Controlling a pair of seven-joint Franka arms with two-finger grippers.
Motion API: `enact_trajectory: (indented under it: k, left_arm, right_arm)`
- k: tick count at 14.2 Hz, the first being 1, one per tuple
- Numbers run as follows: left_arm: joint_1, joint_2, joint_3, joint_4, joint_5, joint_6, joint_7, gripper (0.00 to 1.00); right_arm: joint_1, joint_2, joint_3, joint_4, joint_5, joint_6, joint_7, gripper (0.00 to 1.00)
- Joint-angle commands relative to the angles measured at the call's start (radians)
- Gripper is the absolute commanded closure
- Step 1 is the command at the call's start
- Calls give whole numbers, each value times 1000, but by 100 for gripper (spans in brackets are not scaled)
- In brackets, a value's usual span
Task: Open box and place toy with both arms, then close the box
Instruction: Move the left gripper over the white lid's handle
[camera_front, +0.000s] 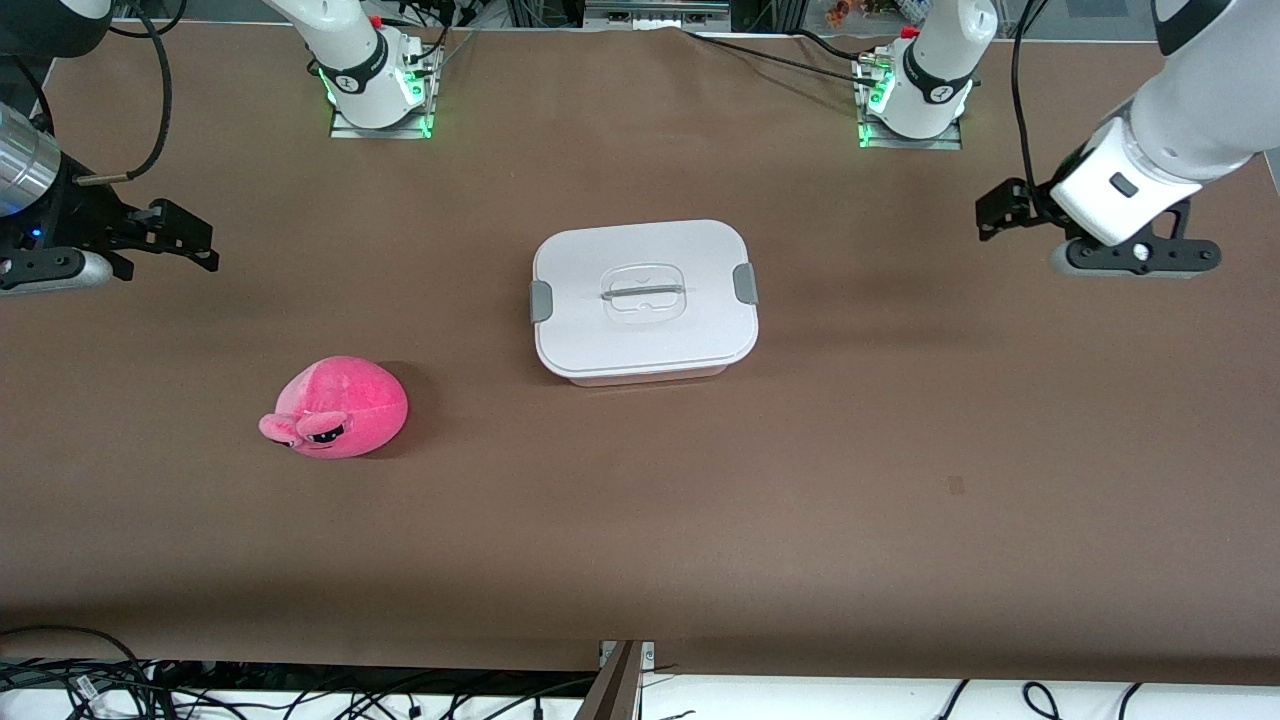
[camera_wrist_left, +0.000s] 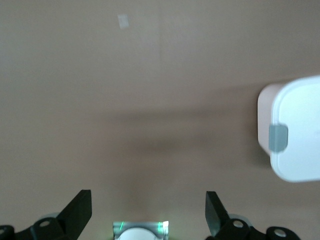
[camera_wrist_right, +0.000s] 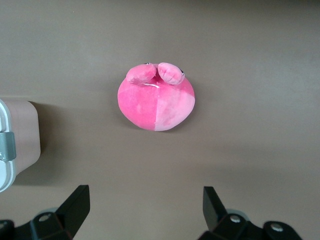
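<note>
My left gripper grabs the white lid by its central handle (camera_front: 642, 290) next, to open the box for the toy (camera_front: 335, 408).
The box (camera_front: 645, 300) stands shut in the middle of the brown table, its white lid on with a grey clip at each end. The hot-pink toy (camera_front: 335, 408) lies nearer to the front camera, toward the right arm's end. My right gripper (camera_front: 185, 240) hangs open and empty over the table at its own end. Its wrist view shows its fingers spread (camera_wrist_right: 145, 207), with the toy (camera_wrist_right: 156, 102) and a corner of the box (camera_wrist_right: 20, 135). My left gripper (camera_front: 1000, 212) hangs open and empty over its end. Its wrist view (camera_wrist_left: 148, 210) shows one end of the box (camera_wrist_left: 300, 130).
The two arm bases (camera_front: 375, 80) (camera_front: 915, 90) stand along the table's back edge. Cables lie below the table's front edge (camera_front: 100, 690). A small mark (camera_front: 957, 486) is on the brown table cover (camera_front: 640, 520).
</note>
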Motion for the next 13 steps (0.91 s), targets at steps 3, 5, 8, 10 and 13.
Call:
enact_trajectory:
  k: [3, 5, 8, 10, 13]
  left_arm:
    - [-9, 78, -207, 33, -4, -32, 153, 0]
    - [-11, 126, -296, 34, -6, 29, 174, 0]
    - [-11, 206, -449, 33, 14, 228, 185, 0]
    - [-15, 278, -491, 31, 22, 351, 301, 0]
    - [-55, 397, -493, 19, 24, 528, 484, 0]
  right_arm:
    - [-10, 14, 6, 33, -12, -24, -3, 0]
    - [-9, 15, 6, 33, -13, -19, -3, 0]
    - [-7, 21, 7, 33, -13, -20, -3, 0]
    - [-7, 21, 6, 33, -16, -25, -3, 0]
    - [-9, 20, 6, 45, -33, -27, -3, 0]
